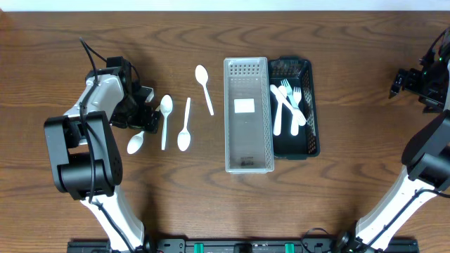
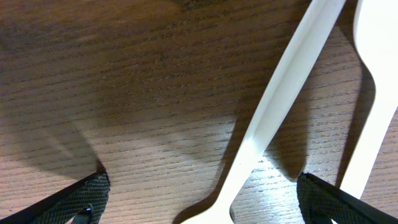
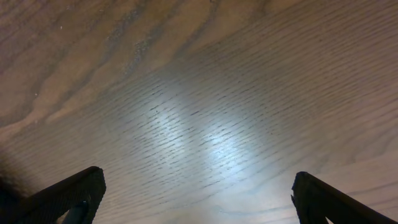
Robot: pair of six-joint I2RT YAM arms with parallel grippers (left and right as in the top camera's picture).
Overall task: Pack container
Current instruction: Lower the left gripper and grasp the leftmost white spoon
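Note:
My left gripper should close now: the spoon's narrow handle [image 1: 143, 131] lies between its low fingers, the second spoon outside them.
Several white plastic spoons lie on the table left of centre: one [image 1: 204, 87] near the grey container, one [image 1: 185, 126], one [image 1: 165, 121], and one [image 1: 136, 143] partly under my left gripper. My left gripper [image 1: 149, 118] is open and low over the table. In the left wrist view its fingertips [image 2: 199, 202] straddle a white spoon handle [image 2: 280, 87] without touching it, and a second spoon [image 2: 373, 93] lies just right of it. An empty grey perforated container [image 1: 248, 161] stands at centre. My right gripper [image 1: 396, 83] is open and empty [image 3: 199, 199] over bare wood at the far right.
A black perforated tray [image 1: 312, 144] touches the grey container's right side and holds several white forks [image 1: 288, 105]. A white label lies on the grey container's floor [image 1: 244, 106]. The left arm's base [image 1: 163, 245] stands at the front left.

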